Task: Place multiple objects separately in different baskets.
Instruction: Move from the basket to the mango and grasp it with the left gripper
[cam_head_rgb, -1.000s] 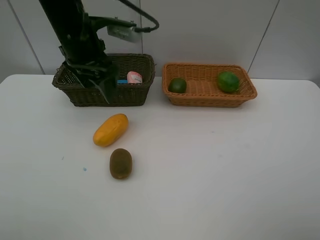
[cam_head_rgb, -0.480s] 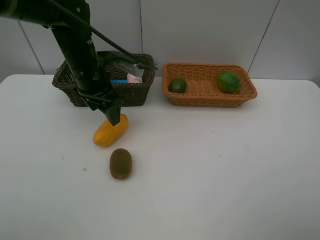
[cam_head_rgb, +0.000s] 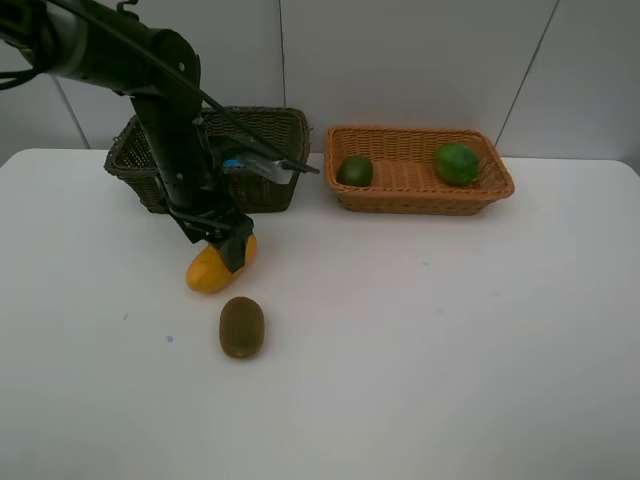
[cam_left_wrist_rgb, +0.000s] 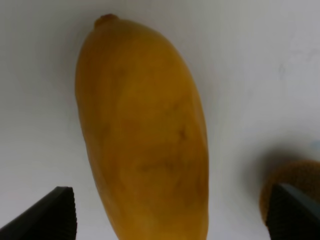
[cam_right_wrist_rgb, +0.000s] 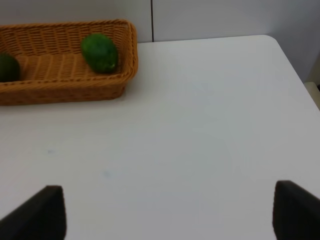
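My left gripper's fingers are still above the yellow mango (cam_head_rgb: 207, 272), short of its sides, so closing now would miss; it lowers first, then closes on the mango.
The yellow mango (cam_head_rgb: 207, 272) lies on the white table in front of the dark olive-brown basket (cam_head_rgb: 268, 190). My left gripper (cam_head_rgb: 229, 254) hangs right over the mango's far end, open. In the left wrist view the mango (cam_left_wrist_rgb: 145, 130) fills the space between the two wide-apart fingertips (cam_left_wrist_rgb: 52, 215), and nothing is gripped. The brown kiwi (cam_head_rgb: 241, 326) lies just nearer than the mango, also seen as the kiwi (cam_left_wrist_rgb: 295, 177). Two green fruits (cam_head_rgb: 354, 171) (cam_head_rgb: 456, 163) sit in the light orange basket (cam_head_rgb: 420, 198). My right gripper (cam_right_wrist_rgb: 170, 215) is open and empty over bare table.
The left arm and its camera (cam_head_rgb: 262, 166) cover much of the dark basket's inside; only a sliver of a blue item (cam_head_rgb: 234, 163) shows. The orange basket (cam_right_wrist_rgb: 60, 90) with a green fruit (cam_right_wrist_rgb: 100, 52) lies off to one side in the right wrist view, near the table's back edge.
The left arm has come down and forward from above the dark basket to the mango, its jaws staying open. Nothing on the table has moved.
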